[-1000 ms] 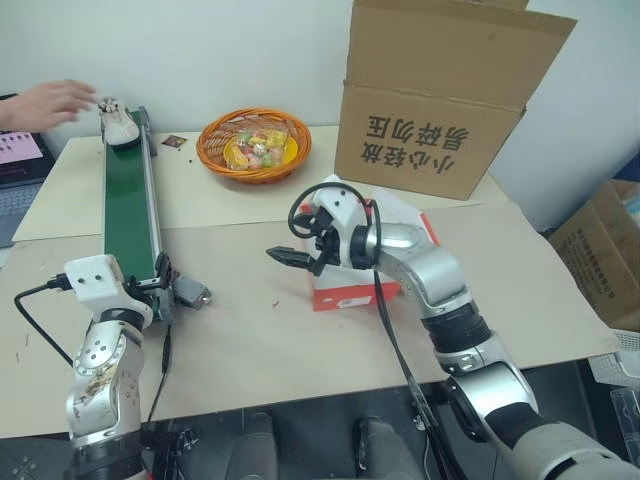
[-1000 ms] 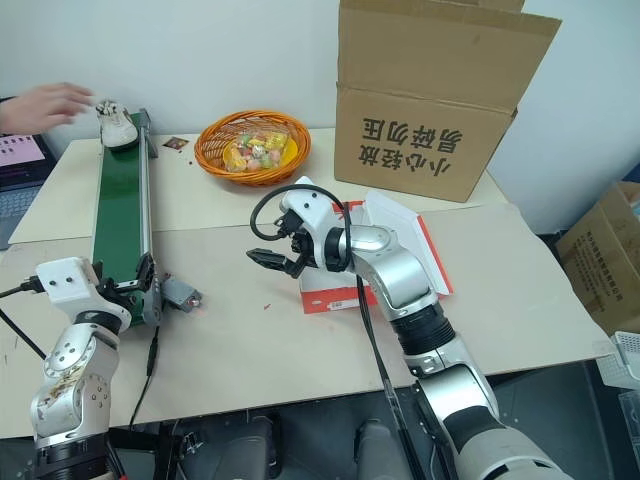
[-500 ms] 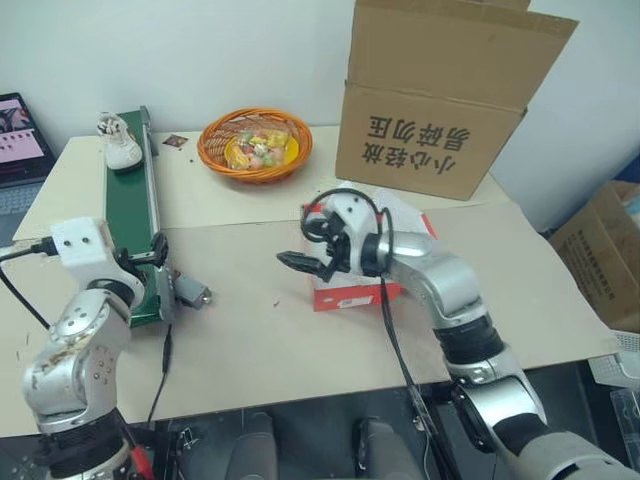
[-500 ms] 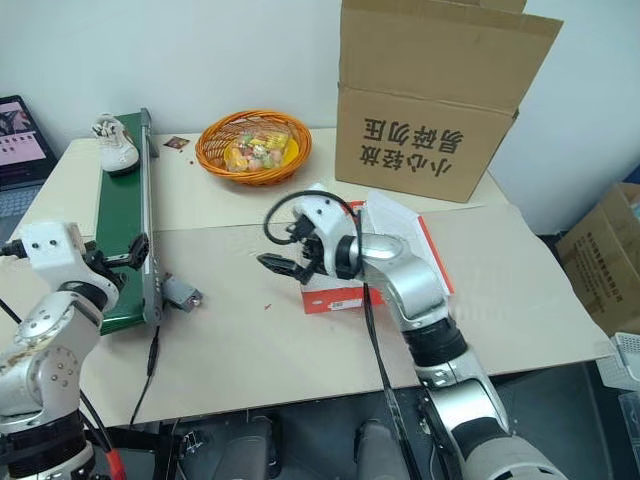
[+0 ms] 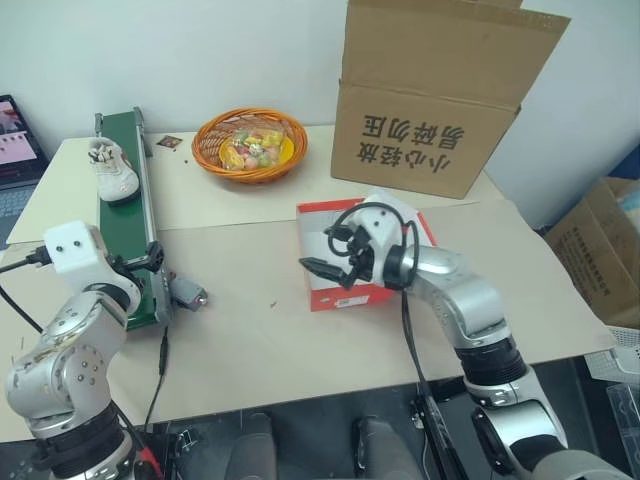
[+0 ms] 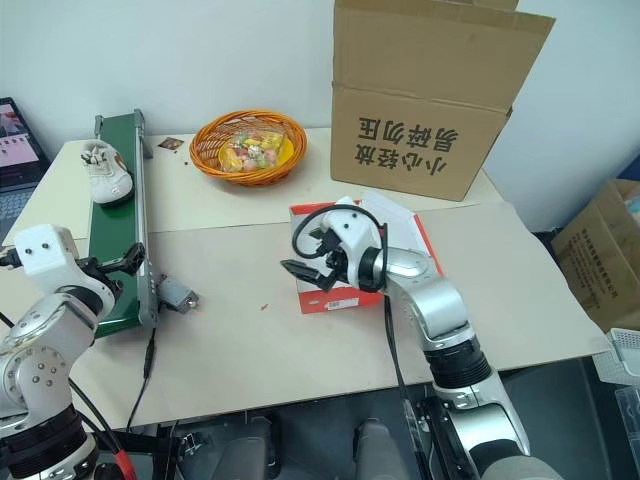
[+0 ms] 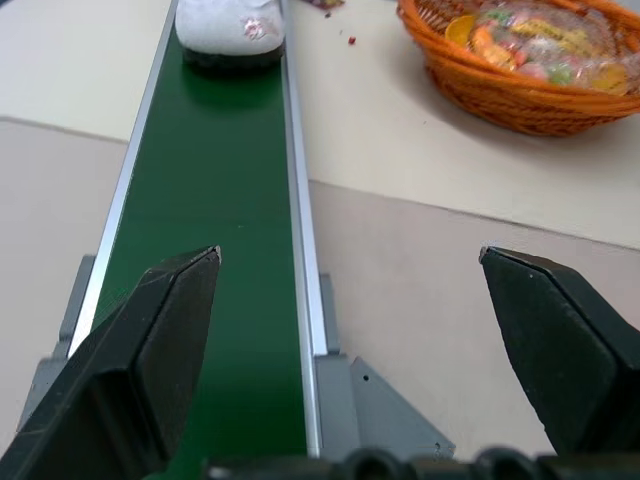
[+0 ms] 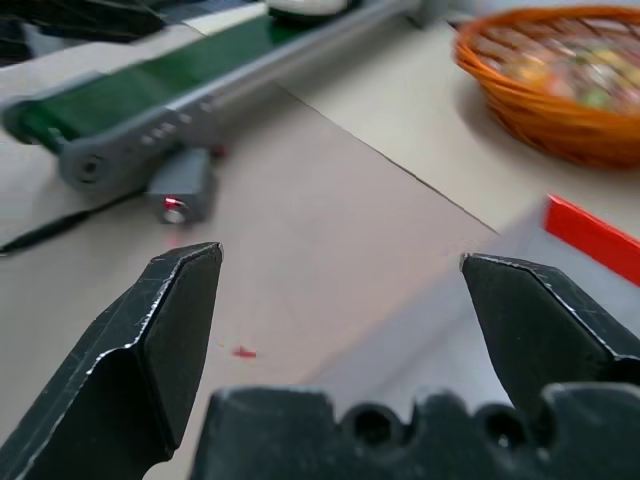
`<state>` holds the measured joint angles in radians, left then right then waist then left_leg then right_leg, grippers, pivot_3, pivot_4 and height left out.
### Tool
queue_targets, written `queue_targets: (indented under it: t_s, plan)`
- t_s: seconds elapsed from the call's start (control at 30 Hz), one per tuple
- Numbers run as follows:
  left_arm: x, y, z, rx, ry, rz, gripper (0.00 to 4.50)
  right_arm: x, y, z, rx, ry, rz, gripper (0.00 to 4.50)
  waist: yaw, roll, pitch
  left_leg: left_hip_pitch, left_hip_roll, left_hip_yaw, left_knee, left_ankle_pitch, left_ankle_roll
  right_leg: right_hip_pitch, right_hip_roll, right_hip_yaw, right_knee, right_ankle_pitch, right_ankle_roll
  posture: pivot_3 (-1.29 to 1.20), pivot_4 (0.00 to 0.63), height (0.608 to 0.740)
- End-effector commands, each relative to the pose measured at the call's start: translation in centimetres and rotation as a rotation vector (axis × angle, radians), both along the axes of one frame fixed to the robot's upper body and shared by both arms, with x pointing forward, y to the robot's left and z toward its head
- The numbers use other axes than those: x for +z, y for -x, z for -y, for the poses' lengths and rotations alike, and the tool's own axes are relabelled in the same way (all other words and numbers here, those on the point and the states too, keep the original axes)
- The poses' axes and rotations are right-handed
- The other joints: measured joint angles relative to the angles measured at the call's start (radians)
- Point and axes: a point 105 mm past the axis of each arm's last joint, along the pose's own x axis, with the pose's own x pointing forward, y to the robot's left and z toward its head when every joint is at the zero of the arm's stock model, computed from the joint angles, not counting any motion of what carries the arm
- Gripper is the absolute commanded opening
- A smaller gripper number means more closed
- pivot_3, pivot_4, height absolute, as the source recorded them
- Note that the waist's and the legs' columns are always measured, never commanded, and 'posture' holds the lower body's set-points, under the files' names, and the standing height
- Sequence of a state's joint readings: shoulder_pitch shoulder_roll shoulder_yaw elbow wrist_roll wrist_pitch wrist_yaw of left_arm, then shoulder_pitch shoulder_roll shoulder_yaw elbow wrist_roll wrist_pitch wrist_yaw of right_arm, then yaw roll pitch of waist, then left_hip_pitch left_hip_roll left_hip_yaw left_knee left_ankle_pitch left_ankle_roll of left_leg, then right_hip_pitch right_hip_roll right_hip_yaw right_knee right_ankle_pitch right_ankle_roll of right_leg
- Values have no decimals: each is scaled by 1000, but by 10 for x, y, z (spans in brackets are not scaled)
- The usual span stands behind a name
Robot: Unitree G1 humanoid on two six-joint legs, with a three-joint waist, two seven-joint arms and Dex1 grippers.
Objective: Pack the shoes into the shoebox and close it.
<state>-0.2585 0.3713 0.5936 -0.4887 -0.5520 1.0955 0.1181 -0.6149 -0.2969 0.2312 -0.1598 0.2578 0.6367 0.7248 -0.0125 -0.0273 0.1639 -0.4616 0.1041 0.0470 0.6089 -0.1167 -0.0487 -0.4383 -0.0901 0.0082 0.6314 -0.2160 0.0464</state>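
Note:
Green belt shows between my left gripper's fingers and the shoe, so the gripper should lower about 3 cm and let the belt bring the off-white shoe (image 5: 114, 170) between its fingers before it closes on it.
One off-white shoe (image 5: 110, 172) lies on the green conveyor belt (image 5: 125, 215) at the left, towards its far end. The red shoebox (image 5: 372, 294) stands open at the table's middle, white inside, its lid folded out to the right. My right gripper (image 5: 326, 273) hovers open over the box's front left corner, pointing left. My left gripper (image 5: 146, 262) is open at the belt's near end, aimed along it.
An orange basket (image 5: 250, 143) of wrapped sweets sits to the right of the belt's far end. A big brown carton (image 5: 440, 95) stands at the back right. A small grey sensor box (image 5: 188, 294) with a cable lies by the belt's near end. A laptop (image 5: 15, 135) sits at the far left.
The person's hand has left the belt's far end, and the shoe has ridden closer to me. My right gripper has moved right over the shoebox. My left gripper has risen and tilted up.

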Motion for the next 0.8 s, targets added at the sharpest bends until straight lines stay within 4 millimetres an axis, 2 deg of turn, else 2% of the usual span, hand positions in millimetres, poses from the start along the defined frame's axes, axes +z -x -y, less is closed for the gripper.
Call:
queue_targets:
  t_s: [0.03, 0.2, 0.47, 0.8]
  plan:
    - [10, 1, -7, 36, 0, 10, 4463, 17, 8, -6, 69, -4, 88, 4500, 3, -1, 0, 0, 0, 0, 0, 0, 0, 0, 0, 0, 0, 0, 0, 0, 150, 720]
    - [11, 3, -11, 53, 6, -27, 4463, 13, 13, -10, 102, 0, 79, 4500, 2, -2, 0, 0, 0, 0, 0, 0, 0, 1, 0, 0, -1, 0, 0, 0, 150, 720]
    - [21, 9, -33, 143, -112, -114, 4463, 11, 17, -15, 110, -6, 72, 4500, 0, -3, 0, 0, 0, 0, 0, 0, 0, 0, 0, 0, 0, 0, 0, 0, 150, 720]
    - [23, 6, -37, 142, -143, -129, 4463, 13, 22, -20, 124, -27, 66, 4500, 1, -3, 0, 0, 0, 0, 0, 0, 0, 0, -1, 0, 0, 1, 0, 0, 150, 720]
